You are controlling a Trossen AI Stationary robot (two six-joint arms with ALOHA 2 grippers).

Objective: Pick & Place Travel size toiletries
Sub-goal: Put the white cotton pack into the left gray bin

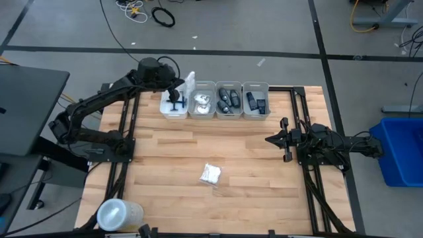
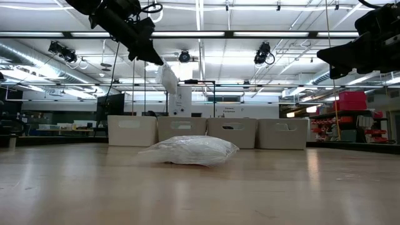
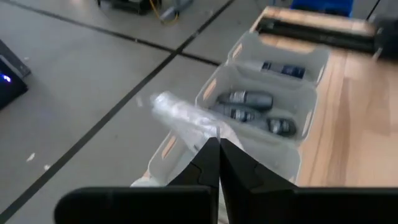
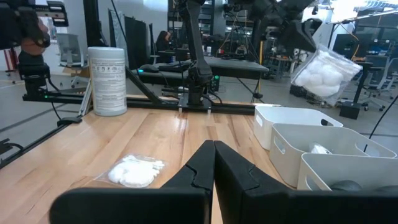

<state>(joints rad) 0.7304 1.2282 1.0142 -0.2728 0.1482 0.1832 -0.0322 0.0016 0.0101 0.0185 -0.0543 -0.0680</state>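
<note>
I need to lower the packet toward the packet bin with my left gripper before I release it, because the white packet's end [image 1: 191, 77] sticks out past the packet bin's far rim [image 1: 202, 82].
My left gripper [image 1: 180, 87] is at the table's far edge, above a row of white bins [image 1: 215, 111]. It is shut on a white crinkly packet [image 1: 190, 84], which also shows in the low view [image 2: 167, 78] and in the right wrist view [image 4: 326, 70]. Another white packet [image 1: 211, 174] lies flat on the table's middle. The leftmost bin holds a dark T-shaped razor [image 1: 175, 104]. The bin beside it holds white packets [image 1: 201, 102], and the two right bins hold small dark containers [image 1: 229, 100]. My right gripper [image 1: 285, 140] waits shut at the table's right side. My left gripper pinches the packet by its near end [image 3: 213, 134] between its two shut fingers [image 3: 231, 163]. The fingers slant downward toward the table's far edge. The packet sticks out past the fingertips and hangs clear above the far rims of the two left bins, its clear film crumpled.
A large white round lidded tub [image 1: 119, 215] stands at the table's near left corner. Black frame rails [image 1: 301, 109] run along the table's sides. Bare wood lies between the bins and the loose packet.
</note>
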